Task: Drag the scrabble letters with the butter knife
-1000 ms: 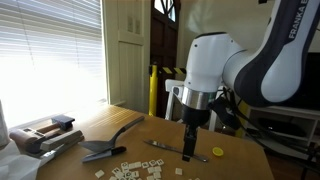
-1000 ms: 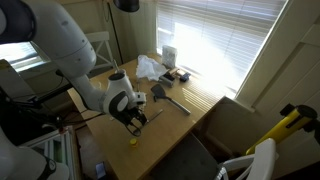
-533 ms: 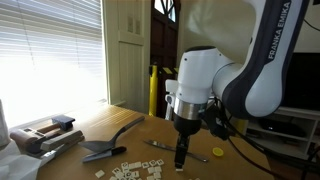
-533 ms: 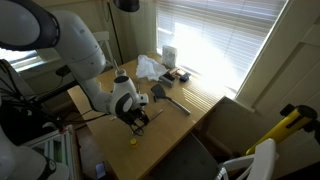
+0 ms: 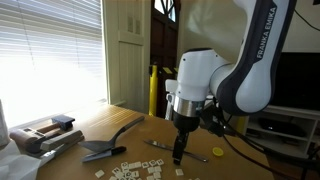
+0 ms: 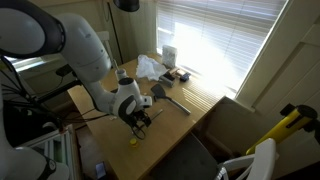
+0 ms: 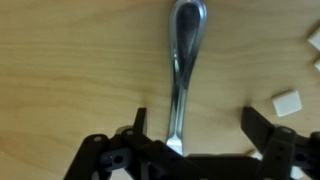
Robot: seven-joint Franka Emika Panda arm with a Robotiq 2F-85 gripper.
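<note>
The butter knife's narrow near part is between my low, open fingers, though off-centre, so my gripper closes next. Closing now would catch the knife.
The butter knife (image 7: 184, 55) lies flat on the wooden table, its rounded end far from me, and its near part runs down between my fingers. My gripper (image 7: 198, 125) is open and low over it. The knife sits close to the left finger (image 7: 138, 120) and well apart from the right one (image 7: 258, 125). In both exterior views the gripper (image 5: 180, 155) (image 6: 140, 122) points straight down at the table, over the knife (image 5: 158, 146). The scrabble letters (image 5: 130, 172) lie scattered beside it, and several of these tiles (image 7: 287, 103) show at the right of the wrist view.
A dark spatula (image 5: 105, 150) (image 6: 165, 95) lies beyond the letters. A small yellow disc (image 5: 217, 152) (image 6: 133, 140) sits near the table edge. A wooden block and a clamp-like tool (image 5: 50, 133) stand at the window end, with white crumpled material (image 6: 148, 67) nearby.
The arm has shifted a little toward the letters and come down, so the open gripper now straddles the knife. The knife and tiles have not moved.
</note>
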